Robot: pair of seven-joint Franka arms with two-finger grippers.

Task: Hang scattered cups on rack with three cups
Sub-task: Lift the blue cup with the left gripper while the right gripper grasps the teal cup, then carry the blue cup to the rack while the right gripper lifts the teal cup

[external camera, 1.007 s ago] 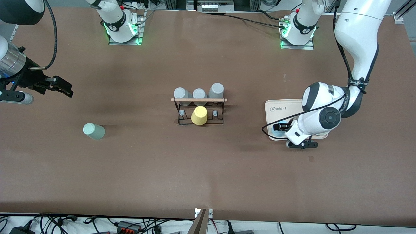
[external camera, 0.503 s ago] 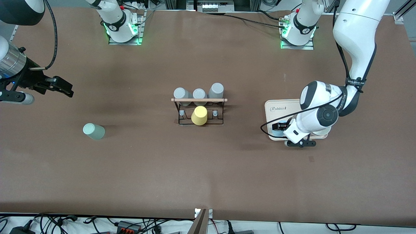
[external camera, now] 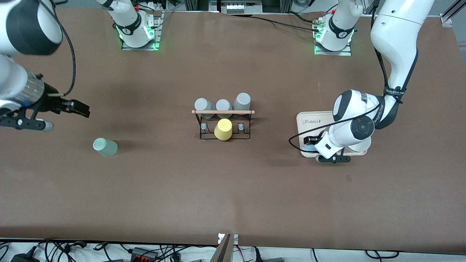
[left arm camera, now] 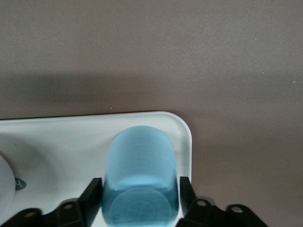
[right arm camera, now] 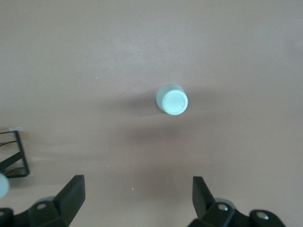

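Observation:
My right gripper grabs the sage green cup [external camera: 105,147] by its sides near the cup's base next, to hang it on the wire rack.
The light blue cup [left arm camera: 140,163] lies at a corner of the cream tray [left arm camera: 57,146]; in the front view only a sliver of this cup [external camera: 308,147] shows under the wrist. My left gripper [left arm camera: 140,198] is low over the tray [external camera: 316,120], its fingers [left arm camera: 93,196] pressed against both sides of the cup. The sage green cup [external camera: 105,147] stands on the table toward the right arm's end, and shows in the right wrist view [right arm camera: 172,100]. My right gripper [external camera: 78,108] hangs open and empty above the table near it. The black wire rack [external camera: 222,125] stands mid-table.
A yellow cup [external camera: 223,129] sits on the rack's nearer side. Three grey cups [external camera: 223,105] sit along its side toward the robot bases. A corner of the rack [right arm camera: 12,161] shows in the right wrist view.
My right arm has swung down and toward the green cup. My left wrist has shifted slightly toward the rack over the tray's corner.

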